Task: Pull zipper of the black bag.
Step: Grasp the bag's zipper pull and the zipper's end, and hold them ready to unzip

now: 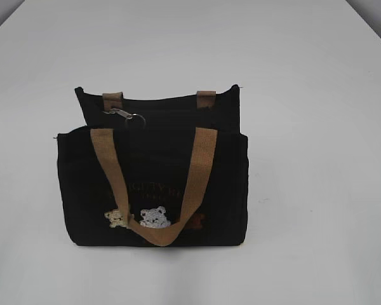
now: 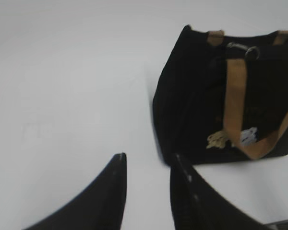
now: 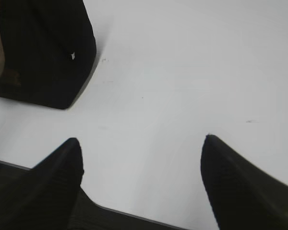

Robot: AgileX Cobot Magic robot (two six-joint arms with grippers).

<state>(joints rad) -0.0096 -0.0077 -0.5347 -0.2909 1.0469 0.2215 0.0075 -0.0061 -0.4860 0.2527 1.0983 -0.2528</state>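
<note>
My left gripper next pinches its top edge (image 1: pixel 94 119) beside the zipper pull, which steadies the black bag for pulling its zipper (image 1: pixel 122 114).
The black bag (image 1: pixel 159 171) stands upright on the white table, with tan handles, gold lettering and bear patches on its front. The zipper pull, a small silver tab with a ring (image 1: pixel 124 116), lies at the top left of the bag. It also shows in the left wrist view (image 2: pixel 242 48) on the bag (image 2: pixel 197 100). My left gripper (image 2: pixel 148 162) is open and empty, high over the table to the left of the bag. My right gripper (image 3: pixel 141 143) is wide open and empty, to the right of the bag's corner (image 3: pixel 53 57). Neither gripper shows in the exterior view.
The white table (image 1: pixel 317 127) spreads around the bag. Its front edge shows in the right wrist view (image 3: pixel 134 215). Grey floor shows at the far corners of the exterior view.
</note>
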